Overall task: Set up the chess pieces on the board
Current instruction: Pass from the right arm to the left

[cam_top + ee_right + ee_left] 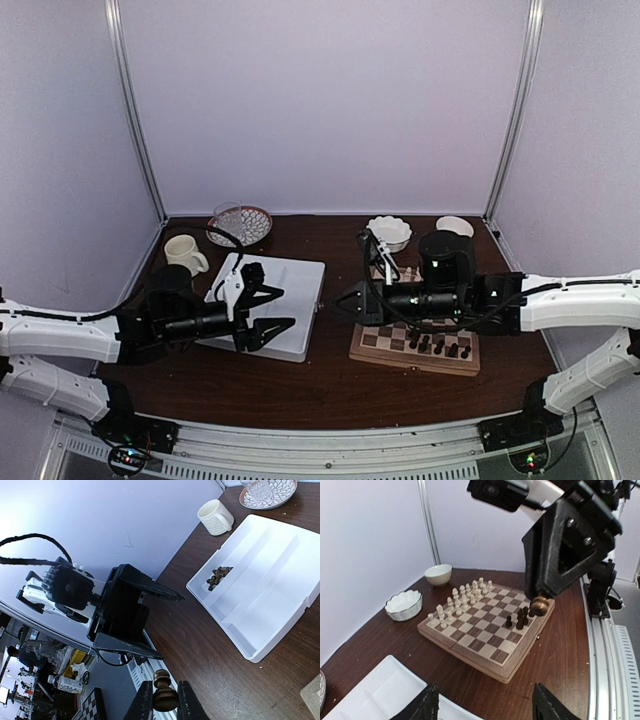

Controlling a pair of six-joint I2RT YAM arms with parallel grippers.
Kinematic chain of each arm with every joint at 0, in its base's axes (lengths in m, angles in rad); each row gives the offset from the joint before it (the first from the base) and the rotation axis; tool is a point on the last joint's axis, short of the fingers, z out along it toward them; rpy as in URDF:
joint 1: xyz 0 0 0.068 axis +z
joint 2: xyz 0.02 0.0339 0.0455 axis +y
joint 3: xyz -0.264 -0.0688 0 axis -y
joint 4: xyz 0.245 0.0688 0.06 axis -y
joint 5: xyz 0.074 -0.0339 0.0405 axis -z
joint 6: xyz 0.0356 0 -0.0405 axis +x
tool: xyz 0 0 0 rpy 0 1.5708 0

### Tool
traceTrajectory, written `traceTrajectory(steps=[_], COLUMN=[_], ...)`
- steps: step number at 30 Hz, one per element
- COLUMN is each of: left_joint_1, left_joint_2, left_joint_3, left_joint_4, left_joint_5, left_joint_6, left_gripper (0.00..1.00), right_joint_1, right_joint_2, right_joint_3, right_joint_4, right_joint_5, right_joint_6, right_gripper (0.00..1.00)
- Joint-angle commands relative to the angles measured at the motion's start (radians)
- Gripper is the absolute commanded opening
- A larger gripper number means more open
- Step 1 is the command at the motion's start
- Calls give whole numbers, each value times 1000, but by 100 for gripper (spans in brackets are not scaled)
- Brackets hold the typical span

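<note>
The left gripper should next take hold of the dark piece in the right gripper by its rounded head, so that the piece's base stays free to stand on the board.
The board (398, 360) lies at the right of the table, and in the left wrist view (485, 641) its far rows hold cream chessmen. A few dark chess pieces (437, 346) stand near its front edge (520, 618). More dark pieces (219, 577) lie heaped in the white tray. My right gripper (345, 303) is shut on one dark piece (165, 696) and holds it in the air left of the board; the left wrist view shows the piece (541, 605) in front of the board's right corner. My left gripper (279, 309) is open and empty above the tray (485, 711).
A white divided tray (303, 288) lies left of the board. A cream mug (184, 252) and a patterned plate with a glass (243, 224) stand at the back left. Two white bowls (390, 231) (455, 226) stand behind the board.
</note>
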Motion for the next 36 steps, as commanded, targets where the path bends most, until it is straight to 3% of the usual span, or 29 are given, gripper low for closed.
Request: traceTrajectory(steps=[1, 4, 9, 12, 29, 36], left_joint_1=[14, 14, 11, 10, -2, -7], left_joint_2=[-53, -69, -20, 18, 19, 4], left_joint_3=[-74, -108, -203, -221, -209, -208], left_joint_4=[261, 349, 644, 716, 673, 654], left_joint_5=[160, 194, 248, 259, 297, 285], left_joint_6=[-62, -41, -20, -20, 59, 73], left_gripper=[63, 59, 55, 52, 41, 31], right_joint_1=[9, 34, 80, 103, 116, 115], right_joint_2=[-22, 6, 74, 98, 162, 171], right_joint_3=[-24, 3, 39, 67, 114, 111], right_joint_4=[123, 127, 203, 192, 195, 216], right_joint_5=[-20, -33, -87, -88, -83, -90], right_joint_6=[20, 11, 12, -9, -1, 9], right_gripper=[10, 10, 11, 11, 12, 12])
